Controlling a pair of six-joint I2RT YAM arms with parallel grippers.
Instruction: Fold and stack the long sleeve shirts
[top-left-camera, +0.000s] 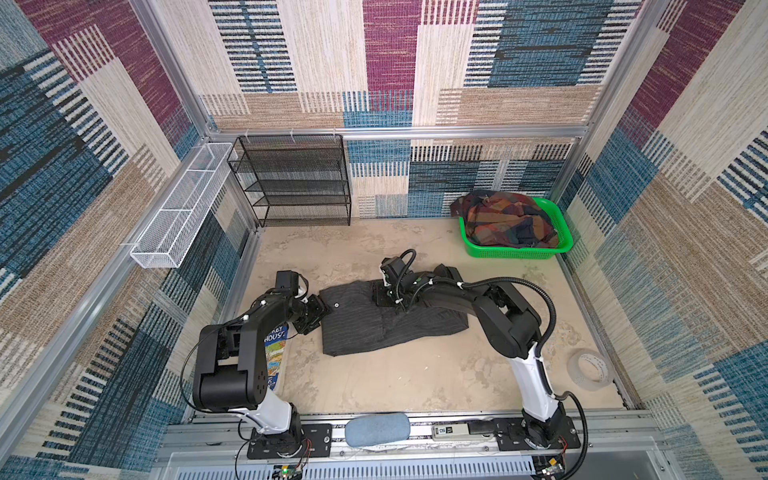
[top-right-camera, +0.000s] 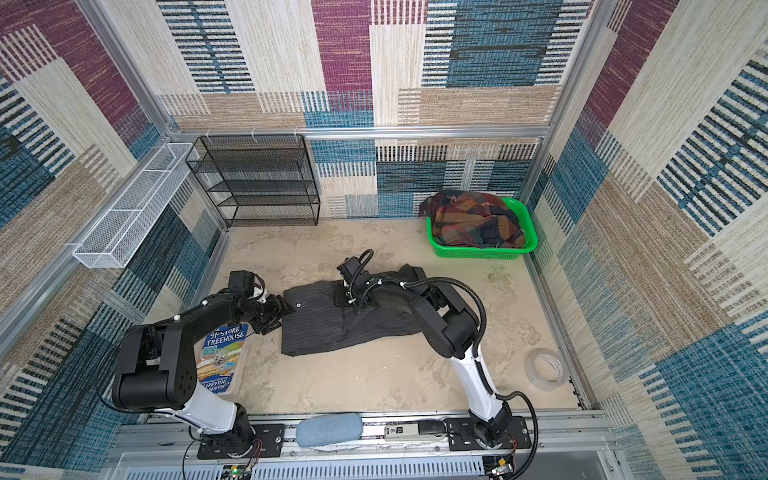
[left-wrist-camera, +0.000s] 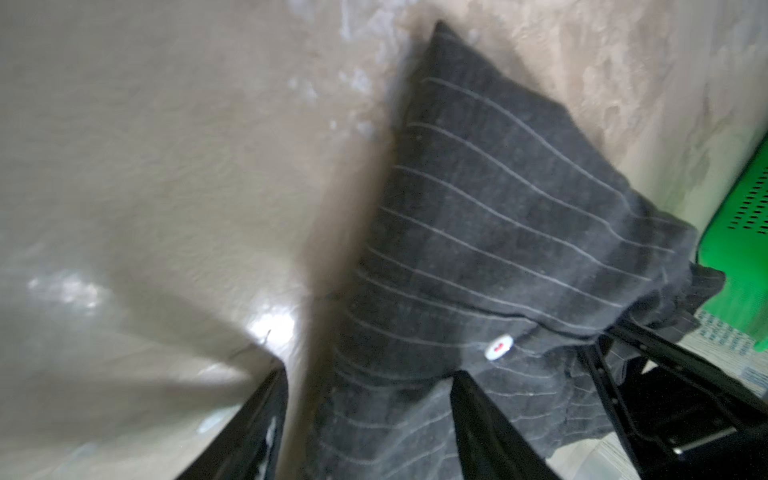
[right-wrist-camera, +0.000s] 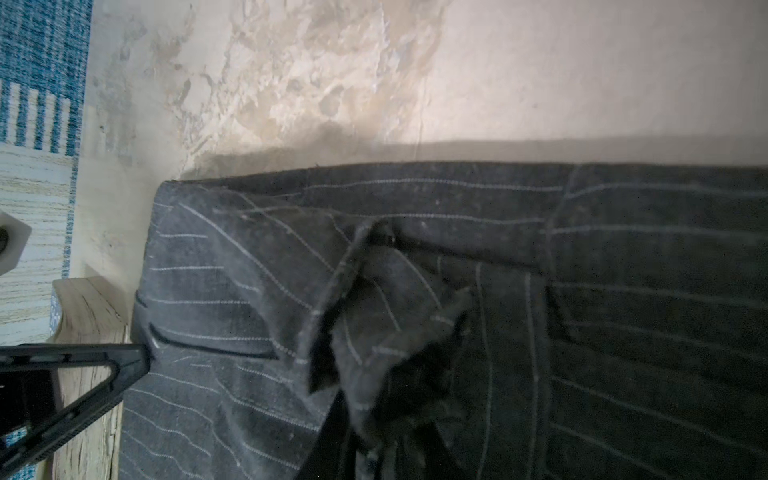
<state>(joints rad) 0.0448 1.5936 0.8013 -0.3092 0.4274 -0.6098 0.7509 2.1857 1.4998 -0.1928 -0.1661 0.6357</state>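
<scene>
My left gripper grabs the charcoal pinstriped shirt (top-left-camera: 386, 328) (left-wrist-camera: 512, 232) by its edge near the white button next, to fold that end of the shirt over.
The charcoal pinstriped long sleeve shirt (top-left-camera: 386, 328) (top-right-camera: 340, 328) lies roughly folded in the middle of the table. My left gripper (top-left-camera: 318, 311) (top-right-camera: 282, 311) sits at its left edge, near a white button (left-wrist-camera: 498, 347). Its jaws (left-wrist-camera: 370, 415) are open, with cloth lying loose between them. My right gripper (top-left-camera: 384, 297) (top-right-camera: 345, 297) is over the shirt's far part, shut (right-wrist-camera: 374, 440) on a bunched flap of the striped cloth (right-wrist-camera: 623, 291). The plaid long sleeve shirt (top-left-camera: 507, 224) (top-right-camera: 473, 224) lies crumpled in the green basket (top-left-camera: 511, 251) at the back right.
A black mesh shelf (top-left-camera: 295, 183) stands at the back left, and a white wire basket (top-left-camera: 178, 208) hangs on the left wall. A book (top-right-camera: 220, 353) lies under the left arm. A tape roll (top-left-camera: 590, 368) sits front right, and a blue-grey pad (top-left-camera: 376, 428) lies on the front rail.
</scene>
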